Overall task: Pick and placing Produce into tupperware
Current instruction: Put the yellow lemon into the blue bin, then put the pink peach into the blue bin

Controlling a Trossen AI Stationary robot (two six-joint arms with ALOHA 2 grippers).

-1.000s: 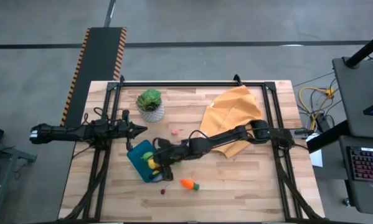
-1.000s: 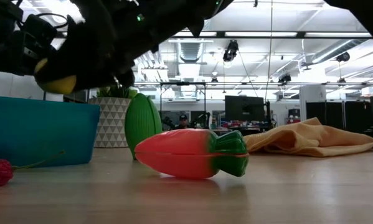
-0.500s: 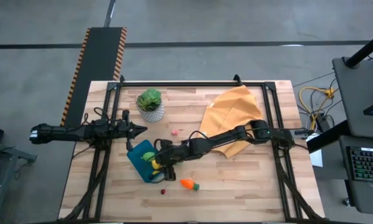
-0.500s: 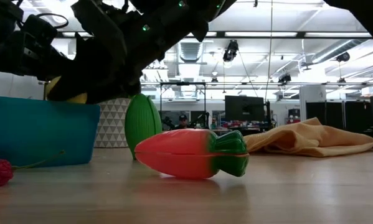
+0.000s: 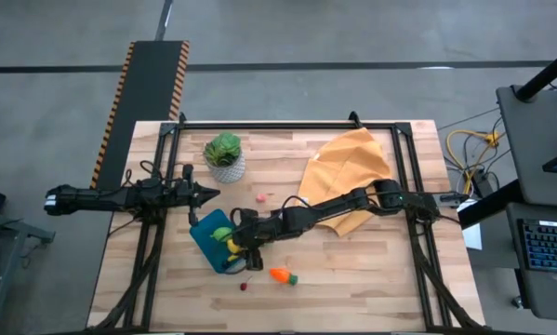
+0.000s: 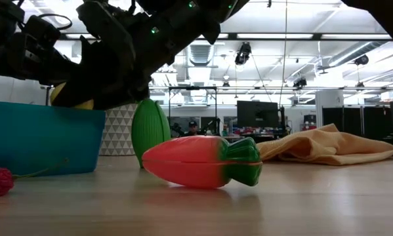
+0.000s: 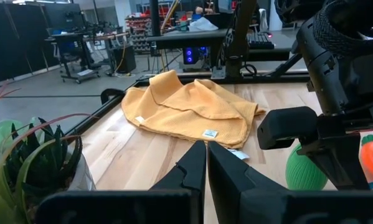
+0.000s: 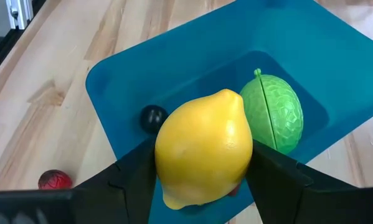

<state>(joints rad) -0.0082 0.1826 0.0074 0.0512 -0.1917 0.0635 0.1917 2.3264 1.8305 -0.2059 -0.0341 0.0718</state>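
Note:
The yellow lemon would stay in the teal tupperware, because the lemon's bottom is low inside the tupperware's rim, so I need to open my right gripper.
My right gripper is shut on a yellow toy lemon and hangs over the teal-blue tupperware. In the low view the lemon dips partly behind the tupperware's rim. A green ribbed fruit and a small dark ball lie on the tupperware's floor. An orange carrot with a green top lies on its side on the table. A small red cherry rests near it. My left gripper is shut and waits behind the tupperware. My right gripper pinches the lemon's middle between its two fingers, one on each side. The fingers come at it slanting down from the table's right. The lemon is held over the tupperware's inside; whether it touches the floor is hidden by the rim.
A leafy plant in a white patterned pot stands toward the far edge, behind the tupperware. A crumpled orange cloth lies on the far right. A small pink piece sits between them. Bare wood stretches along the near edge.
My right gripper has come down with the lemon toward the tupperware. The lemon was above the rim and now sits partly behind it in the low view. My left arm has kept still.

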